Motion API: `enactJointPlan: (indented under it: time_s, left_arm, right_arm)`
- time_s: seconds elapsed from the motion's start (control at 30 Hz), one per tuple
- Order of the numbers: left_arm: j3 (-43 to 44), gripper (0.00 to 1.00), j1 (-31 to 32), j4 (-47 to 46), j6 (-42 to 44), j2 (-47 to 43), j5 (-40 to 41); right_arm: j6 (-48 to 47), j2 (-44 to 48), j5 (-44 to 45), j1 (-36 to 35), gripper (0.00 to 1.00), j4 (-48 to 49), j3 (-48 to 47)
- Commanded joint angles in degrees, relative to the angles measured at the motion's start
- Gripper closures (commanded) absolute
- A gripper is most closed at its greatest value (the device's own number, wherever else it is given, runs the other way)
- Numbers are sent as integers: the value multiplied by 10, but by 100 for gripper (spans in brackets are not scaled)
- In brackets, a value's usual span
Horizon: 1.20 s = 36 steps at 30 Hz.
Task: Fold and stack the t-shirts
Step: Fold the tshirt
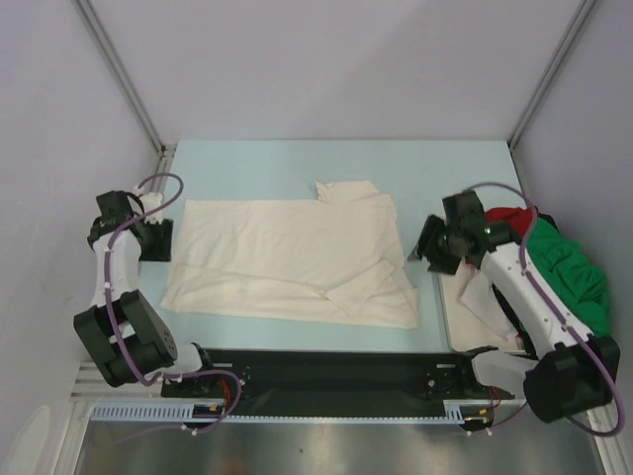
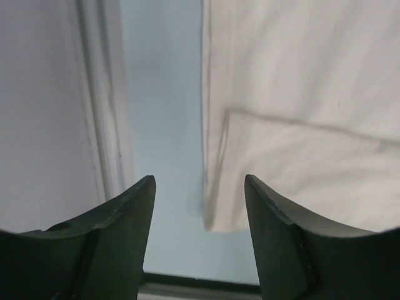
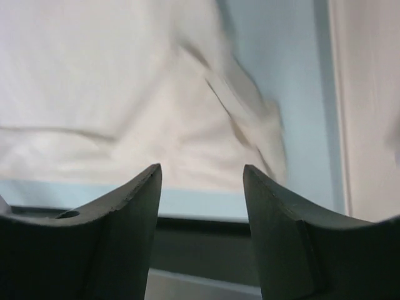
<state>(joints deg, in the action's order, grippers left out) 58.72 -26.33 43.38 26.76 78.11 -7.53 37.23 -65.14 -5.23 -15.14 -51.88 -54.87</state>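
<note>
The cream t-shirt needs its far edge folded over its body, so next my right gripper should grab the t-shirt at its far corner by the sleeve.
A cream t-shirt lies spread on the light blue table, partly folded, with a sleeve at its top right. It also shows in the left wrist view and in the right wrist view. A red t-shirt and a bright green t-shirt lie heaped at the right, under the right arm. My left gripper is open and empty, just off the cream shirt's left edge. My right gripper is open and empty, just off its right edge.
A white tray or board lies under the heap at the right, with more pale cloth on it. A black bar runs along the table's near edge. Grey walls with metal posts enclose the table on three sides.
</note>
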Motion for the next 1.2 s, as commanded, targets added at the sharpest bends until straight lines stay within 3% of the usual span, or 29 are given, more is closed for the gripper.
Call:
enactJointPlan:
  time_s: [0.0, 0.13, 0.3, 0.37, 0.67, 0.93, 1.17]
  left_arm:
    - [57, 37, 41, -90, -66, 23, 33]
    - [129, 37, 80, -150, -129, 80, 37]
    - [227, 36, 92, -171, -186, 183, 40]
    - [258, 34, 94, -177, -193, 229, 33]
    - [381, 30, 108, -153, -238, 405, 26]
    - [451, 27, 106, -123, -245, 472, 4]
    - [523, 26, 103, -77, -261, 532, -42]
  right_arm:
    - [-86, -105, -3, 11, 40, 119, -120]
    - [-135, -257, -27, 25, 44, 218, -239]
    - [-175, -436, -5, 23, 44, 231, -441]
    - [-195, -510, 12, 17, 42, 219, -522]
    - [-197, -717, 13, 28, 26, 181, -686]
    - [-194, -809, 7, 13, 23, 158, -772]
    - [-191, -820, -21, 4, 31, 148, -785]
